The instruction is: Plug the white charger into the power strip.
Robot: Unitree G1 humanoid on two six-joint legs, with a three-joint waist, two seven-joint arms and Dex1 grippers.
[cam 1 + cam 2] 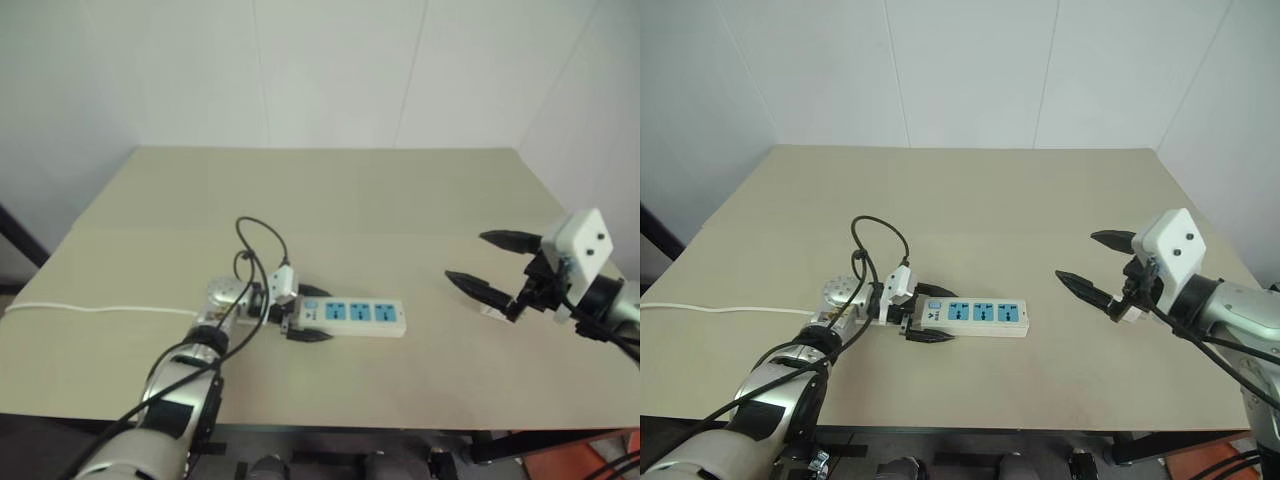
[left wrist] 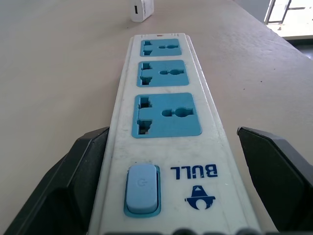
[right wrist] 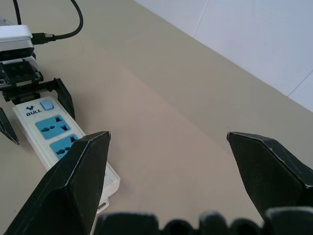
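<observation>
My left gripper grabs the power strip (image 2: 164, 122) by the long sides of its switch end (image 2: 105, 196) next, since the power strip is long but narrow from edge to edge.
The power strip (image 1: 362, 315) lies flat near the table's front middle, its three blue socket faces up and all vacant. My left gripper (image 1: 308, 314) is open, with one black finger on each side of the strip's switch end (image 2: 142, 189). The white charger (image 2: 142, 10) lies on the table beyond the strip's far end; it is a small white block (image 1: 492, 311) just below my right gripper. My right gripper (image 1: 465, 256) hovers open above the table to the right of the strip, pointing toward it, with nothing between its fingers (image 3: 78, 171).
The strip's thin white cord (image 1: 100, 309) runs left across the beige table (image 1: 330, 190) to its edge. A black cable loop (image 1: 262, 240) rises over my left wrist. White walls stand behind the table's far edge.
</observation>
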